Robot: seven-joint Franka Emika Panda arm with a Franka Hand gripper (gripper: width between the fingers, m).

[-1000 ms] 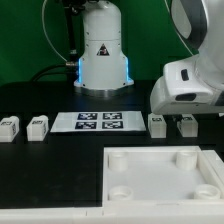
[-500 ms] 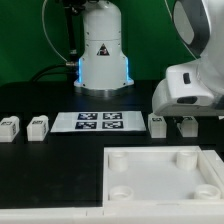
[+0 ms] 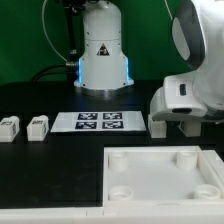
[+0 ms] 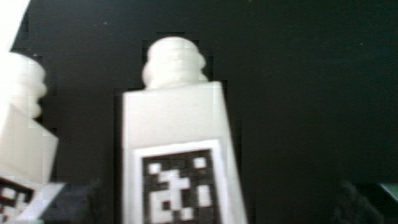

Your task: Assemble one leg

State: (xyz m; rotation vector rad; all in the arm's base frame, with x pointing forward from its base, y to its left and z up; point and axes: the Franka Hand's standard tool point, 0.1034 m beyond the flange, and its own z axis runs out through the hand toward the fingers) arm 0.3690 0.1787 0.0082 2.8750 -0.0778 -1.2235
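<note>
My gripper should close on the leg now. My fingers reach down beside the tagged body of the leg [image 4: 182, 180], so they would hold the leg.
Four white legs lie on the black table. Two are at the exterior view's left [image 3: 9, 126] [image 3: 38, 126]. A third [image 3: 158, 125] lies at the right beside my gripper [image 3: 186, 124], whose white hand partly covers the fourth. In the wrist view that fourth leg [image 4: 178, 150] lies lengthwise between my fingers, tag facing up and knobbed end pointing away. The neighbouring leg [image 4: 18, 115] is at the edge of that view. My gripper [image 4: 214, 205] is open, its fingertips [image 4: 43, 200] dim and wide on either side of the leg, not touching it.
The marker board [image 3: 100, 121] lies in the middle of the table before the robot base [image 3: 102, 55]. The large white panel with round corner sockets [image 3: 165, 190] fills the near right, close below the legs.
My arm has come down over the rightmost leg, which showed below the hand earlier and is now partly covered by it. Nothing else has moved.
</note>
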